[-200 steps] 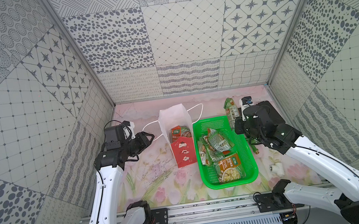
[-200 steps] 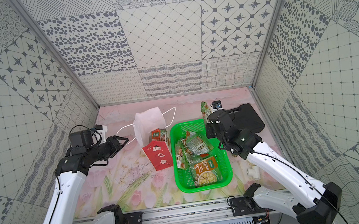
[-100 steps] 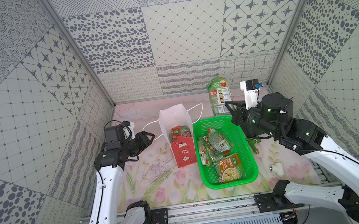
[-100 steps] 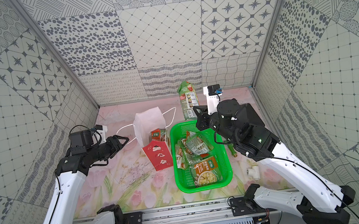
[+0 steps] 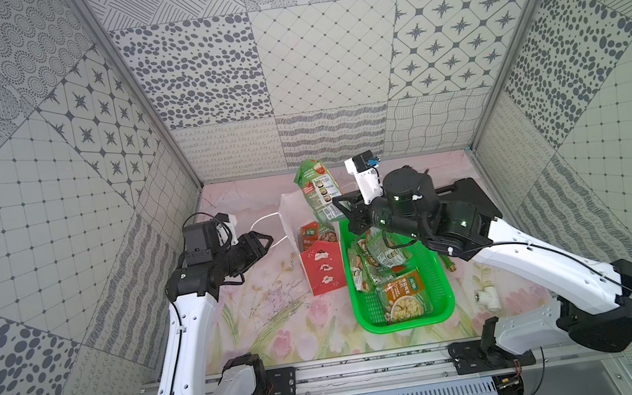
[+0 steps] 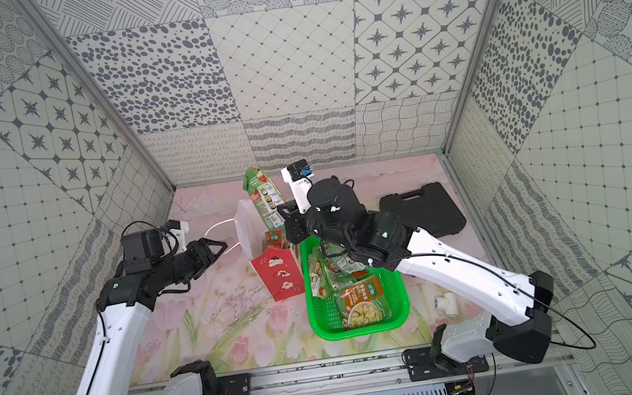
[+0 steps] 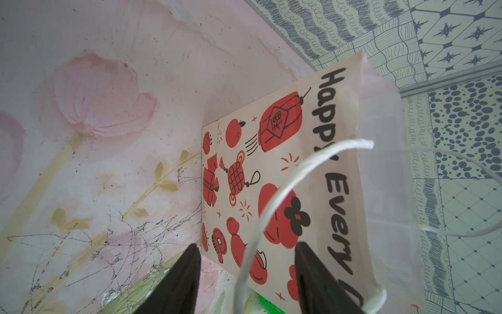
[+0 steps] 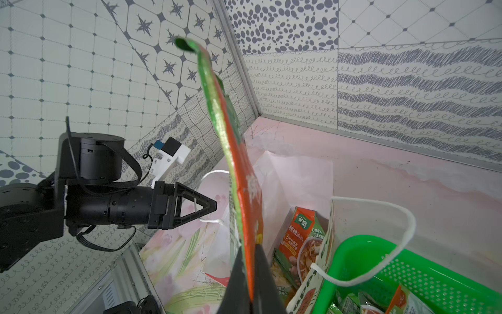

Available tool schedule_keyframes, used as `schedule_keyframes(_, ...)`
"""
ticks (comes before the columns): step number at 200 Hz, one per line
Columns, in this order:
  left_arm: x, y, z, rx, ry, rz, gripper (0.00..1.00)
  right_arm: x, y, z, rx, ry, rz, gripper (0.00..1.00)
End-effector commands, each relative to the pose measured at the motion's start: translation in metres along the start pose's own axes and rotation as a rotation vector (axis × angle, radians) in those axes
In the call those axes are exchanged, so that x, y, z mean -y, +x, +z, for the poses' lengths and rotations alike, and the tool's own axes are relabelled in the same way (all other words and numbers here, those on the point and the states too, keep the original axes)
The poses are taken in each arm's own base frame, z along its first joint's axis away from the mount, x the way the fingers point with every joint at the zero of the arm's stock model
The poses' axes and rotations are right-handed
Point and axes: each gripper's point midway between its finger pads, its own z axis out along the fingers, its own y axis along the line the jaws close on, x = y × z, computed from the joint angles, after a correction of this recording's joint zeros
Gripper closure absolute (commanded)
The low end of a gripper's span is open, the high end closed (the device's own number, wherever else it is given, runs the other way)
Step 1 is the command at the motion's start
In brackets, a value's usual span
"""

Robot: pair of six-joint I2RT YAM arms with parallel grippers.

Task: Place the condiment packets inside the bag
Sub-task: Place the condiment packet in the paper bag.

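Observation:
The green condiment packet's lower edge point(image 5: 329, 218) stands above the bag's rim point(image 5: 337, 232), so lowering the packet into the bag comes first, before my right gripper releases it.
The bag point(image 5: 291, 215) stands upright left of the basket, white above and red below point(image 6: 280, 276). Condiment packets point(image 8: 302, 236) show inside its open mouth. My right gripper point(image 8: 251, 251) is shut on the lower edge of a large green condiment packet point(image 5: 318, 196), which hangs upright over the bag's mouth point(image 6: 266, 201). Several more packets point(image 5: 404, 301) lie in the green basket point(image 5: 442, 299). My left gripper point(image 7: 245, 246) is open at the bag's left side, with the bag's white cord handle point(image 7: 271, 195) passing loosely between its jaws.
A black case point(image 6: 425, 208) lies at the back right behind my right arm. A small white pipe fitting point(image 5: 488, 298) sits on the flowered mat right of the basket point(image 6: 402, 309). Patterned walls close in the back and both sides.
My right gripper has carried the large packet from the back right corner of the basket up and leftward, over the bag's mouth. The left gripper has stayed by the handle, jaws slightly wider.

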Motion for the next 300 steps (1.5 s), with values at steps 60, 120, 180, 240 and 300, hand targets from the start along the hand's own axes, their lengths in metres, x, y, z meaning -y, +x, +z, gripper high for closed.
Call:
schedule_keyframes(60, 0.006, -0.001, -0.003, 0.010, 0.029, 0.013, 0.41, 0.026, 0.037, 0.046, -0.118, 0.180, -0.002, 1.00)
schedule_keyframes(120, 0.007, -0.001, -0.006, 0.016, 0.031, 0.016, 0.41, 0.028, 0.043, 0.050, -0.172, 0.211, -0.027, 1.00)
schedule_keyframes(180, 0.024, -0.008, -0.029, 0.121, 0.068, 0.085, 0.30, 0.002, 0.037, 0.056, -0.176, 0.094, -0.017, 0.76)
schedule_keyframes(240, 0.042, -0.008, -0.063, 0.193, 0.085, 0.083, 0.18, 0.002, 0.024, 0.018, -0.134, 0.061, -0.006, 0.55)
schedule_keyframes(300, 0.087, 0.009, -0.118, 0.253, 0.212, 0.163, 0.01, 0.035, 0.025, -0.041, -0.059, 0.129, 0.017, 0.41)
